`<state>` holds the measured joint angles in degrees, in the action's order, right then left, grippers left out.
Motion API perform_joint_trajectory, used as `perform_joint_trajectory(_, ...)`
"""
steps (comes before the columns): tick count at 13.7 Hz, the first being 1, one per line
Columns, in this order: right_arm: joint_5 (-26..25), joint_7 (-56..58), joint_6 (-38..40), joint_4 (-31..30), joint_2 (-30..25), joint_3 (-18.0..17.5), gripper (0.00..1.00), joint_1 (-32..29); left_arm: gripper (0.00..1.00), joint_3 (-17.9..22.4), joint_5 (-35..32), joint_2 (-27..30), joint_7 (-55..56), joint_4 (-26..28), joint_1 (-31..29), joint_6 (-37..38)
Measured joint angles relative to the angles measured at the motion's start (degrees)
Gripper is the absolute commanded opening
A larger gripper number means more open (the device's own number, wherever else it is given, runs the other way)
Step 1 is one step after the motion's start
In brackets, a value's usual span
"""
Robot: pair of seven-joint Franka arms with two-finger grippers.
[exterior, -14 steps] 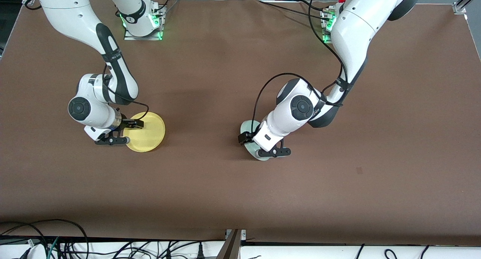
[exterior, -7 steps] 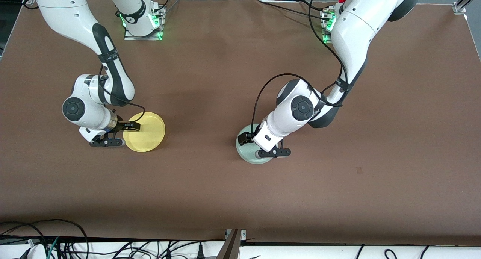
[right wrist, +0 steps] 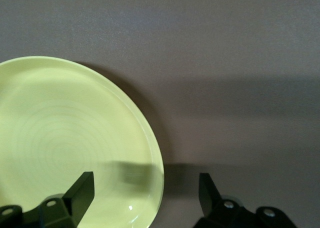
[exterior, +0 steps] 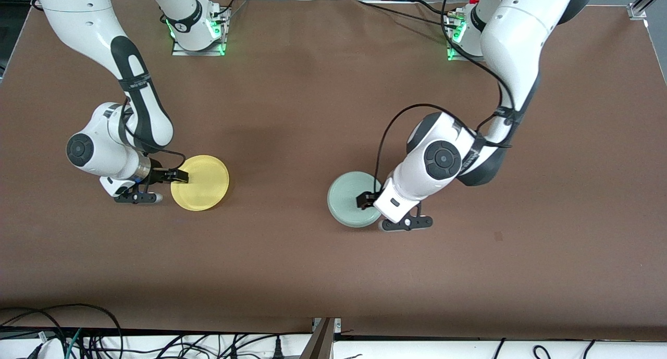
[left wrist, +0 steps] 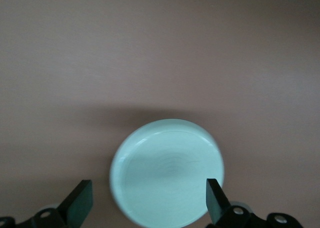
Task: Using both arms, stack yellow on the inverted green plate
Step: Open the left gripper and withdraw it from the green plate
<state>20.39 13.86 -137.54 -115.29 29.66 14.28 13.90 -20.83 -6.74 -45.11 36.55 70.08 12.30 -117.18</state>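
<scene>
My right gripper closes on the yellow plate now, since its rim [exterior: 172,190] [right wrist: 163,175] runs between both fingers, the outer one down at the shadowed table.
The yellow plate [exterior: 203,184] [right wrist: 65,143] lies flat toward the right arm's end of the table. My right gripper [exterior: 168,184] [right wrist: 145,193] is low at its rim and open. One finger hangs over the plate and the other over bare table. The green plate [exterior: 350,205] [left wrist: 167,170] lies flat and upside down near the table's middle, with faint rings showing on its underside. My left gripper [exterior: 379,212] [left wrist: 147,205] is high over the plate's edge on the left arm's side, open wide and holding nothing. One fingertip [exterior: 365,200] overlaps the rim.
A brown mat [exterior: 292,114] covers the table. The two arm bases [exterior: 198,31] [exterior: 461,36] stand along the edge farthest from the front camera. Loose cables [exterior: 94,338] run past the nearest edge.
The green plate has gone from tilted under my left gripper to flat and upside down. The left gripper has drawn off toward its own end. The right gripper has backed to the yellow plate's rim.
</scene>
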Motion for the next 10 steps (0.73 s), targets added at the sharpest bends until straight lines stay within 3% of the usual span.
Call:
perform_joint_trajectory(2, 0.1, 0.1, 0.0, 0.0, 0.0, -0.1, 0.92, 0.0, 1.00, 0.7, -1.2, 0.7, -2.4, -3.0, -1.3, 5.9)
perform_joint_trajectory(4, 0.1, 0.2, 0.0, 0.0, 0.0, -0.1, 0.73, 0.0, 1.00, 1.2, -1.3, 0.7, -7.2, -4.6, -4.0, 8.6)
perform_joint_trajectory(6, 0.1, 0.2, 0.1, -0.1, 0.0, -0.3, 0.42, 0.0, 1.00, 2.4, -1.3, 1.0, -9.8, -5.5, -6.5, 8.9)
perform_joint_trajectory(10, 0.2, 0.1, 0.1, -0.2, 0.0, -0.3, 0.25, 0.2, 1.00, 4.2, -1.3, 6.9, -10.6, -6.0, -11.3, 14.1)
